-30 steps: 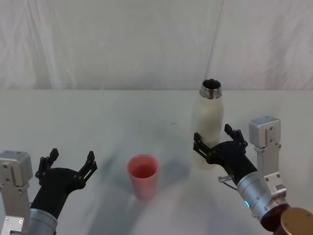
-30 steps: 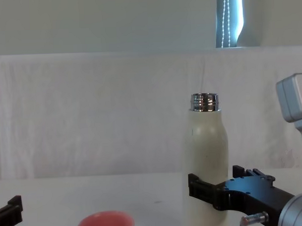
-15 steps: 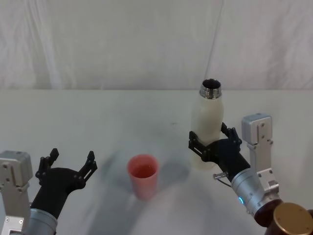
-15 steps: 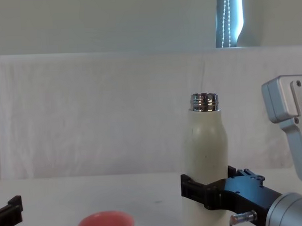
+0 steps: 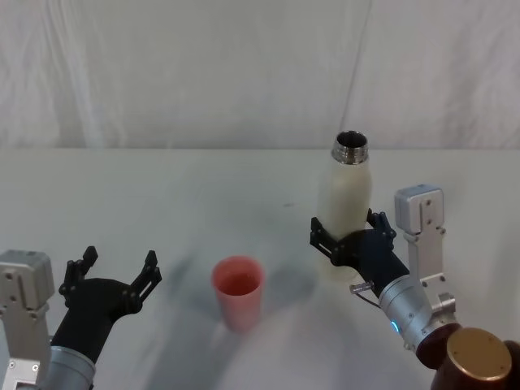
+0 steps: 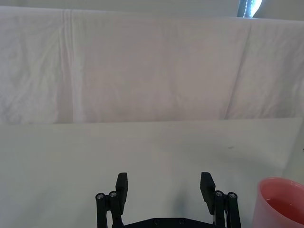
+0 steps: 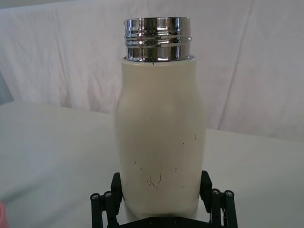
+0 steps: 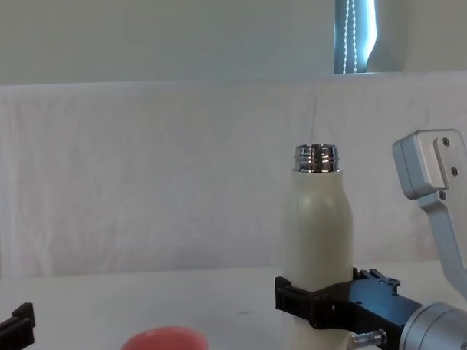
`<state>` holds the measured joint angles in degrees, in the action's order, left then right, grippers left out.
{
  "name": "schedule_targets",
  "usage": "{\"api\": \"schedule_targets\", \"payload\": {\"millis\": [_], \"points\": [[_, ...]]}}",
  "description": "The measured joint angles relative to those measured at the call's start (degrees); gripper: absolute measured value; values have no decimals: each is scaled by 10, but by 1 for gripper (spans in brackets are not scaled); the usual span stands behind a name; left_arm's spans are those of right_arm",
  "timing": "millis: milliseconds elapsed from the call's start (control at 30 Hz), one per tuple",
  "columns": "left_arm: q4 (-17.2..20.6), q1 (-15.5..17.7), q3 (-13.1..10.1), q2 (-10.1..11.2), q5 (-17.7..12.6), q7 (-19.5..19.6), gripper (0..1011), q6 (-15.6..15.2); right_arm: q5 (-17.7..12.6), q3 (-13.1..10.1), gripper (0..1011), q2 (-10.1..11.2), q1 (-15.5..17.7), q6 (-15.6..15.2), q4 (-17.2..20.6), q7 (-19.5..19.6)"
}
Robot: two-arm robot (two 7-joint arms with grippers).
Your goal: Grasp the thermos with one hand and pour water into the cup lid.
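Observation:
I need to pour into the cup lid. My right gripper will next grab the thermos by its lower body, so its silver threaded neck [image 8: 317, 158] [image 7: 157, 38] stays free.
The thermos [image 5: 345, 195] stands upright on the table at centre right, cream-white with an uncapped silver threaded neck [image 7: 157, 38]. My right gripper [image 5: 345, 226] is open, its black fingers straddling the thermos's lower body [image 7: 159, 137] on both sides; in the chest view my right gripper [image 8: 322, 291] wraps the thermos [image 8: 320, 226] low down. A salmon-pink cup stands upright to the thermos's left and nearer me, and its rim [image 8: 163, 348] shows low in the chest view. My left gripper [image 5: 119, 258] hovers open at the near left, with the cup off to its side.
A white cloth covers the table [image 5: 162, 195], and a white curtain [image 5: 203, 73] hangs behind it. A round brown part of my right arm [image 5: 475, 361] sits at the near right corner. Open table lies between the cup and the far edge.
My right gripper has slid forward and a little left, so its fingers now reach further round the thermos. The thermos, cup and left gripper have stayed put.

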<state>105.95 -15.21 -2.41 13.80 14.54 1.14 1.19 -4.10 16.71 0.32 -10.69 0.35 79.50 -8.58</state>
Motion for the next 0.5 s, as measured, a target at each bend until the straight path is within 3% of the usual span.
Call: {"api": "schedule_targets", "payload": {"millis": [267,500], "points": [[0,0,0,0,0,0,1001,0,1,1,950,-2,-2,2,-5,2],[0,0,0,0,0,0,1001,0,4,2,950,-3,8,0,15,7]]}}
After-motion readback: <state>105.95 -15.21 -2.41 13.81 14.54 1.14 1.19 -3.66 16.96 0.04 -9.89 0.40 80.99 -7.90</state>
